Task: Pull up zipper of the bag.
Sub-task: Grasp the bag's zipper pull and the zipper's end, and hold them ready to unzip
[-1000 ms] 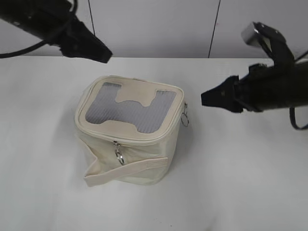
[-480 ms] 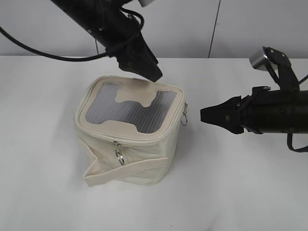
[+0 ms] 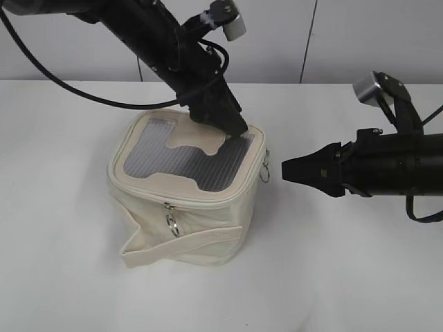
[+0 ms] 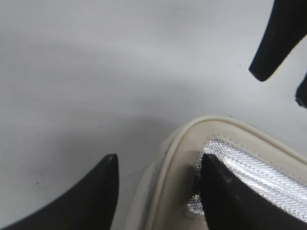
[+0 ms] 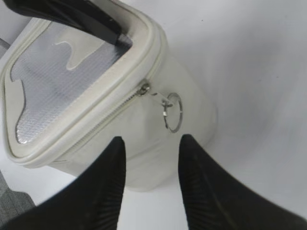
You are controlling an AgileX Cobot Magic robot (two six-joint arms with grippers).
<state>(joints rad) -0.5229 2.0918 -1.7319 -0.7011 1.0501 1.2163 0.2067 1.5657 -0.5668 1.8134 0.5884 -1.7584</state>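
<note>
I should next pinch the lid by its cream rim (image 3: 250, 126) (image 4: 168, 165) with my left gripper, where a narrow edge stands up, because the grey ribbed panel is wide and flat.
The cream bag (image 3: 181, 207) stands on the white table, with a grey ribbed lid panel (image 3: 166, 162) and a flat strap (image 3: 187, 242). The zipper (image 3: 208, 200) circles the lid rim. One silver slider with a ring hangs at the front (image 3: 170, 221), another on the right side (image 3: 266, 169). My left gripper (image 3: 239, 130) is open at the lid's far right corner. In the left wrist view it (image 4: 160, 163) straddles the rim, one finger on the silver panel. My right gripper (image 3: 285, 169) is open and empty just right of the side ring (image 5: 172, 112), apart from it (image 5: 152, 141).
The bag sits on a white table (image 3: 346, 263) with a pale wall behind it. The left arm's cable (image 3: 83, 93) loops over the table at the back left. The right gripper's fingertips show at the top right of the left wrist view (image 4: 271, 48).
My left arm has swung down and to the right, from above the table's back left onto the lid's far right corner. My right gripper has dropped a little and edged left toward the side ring.
</note>
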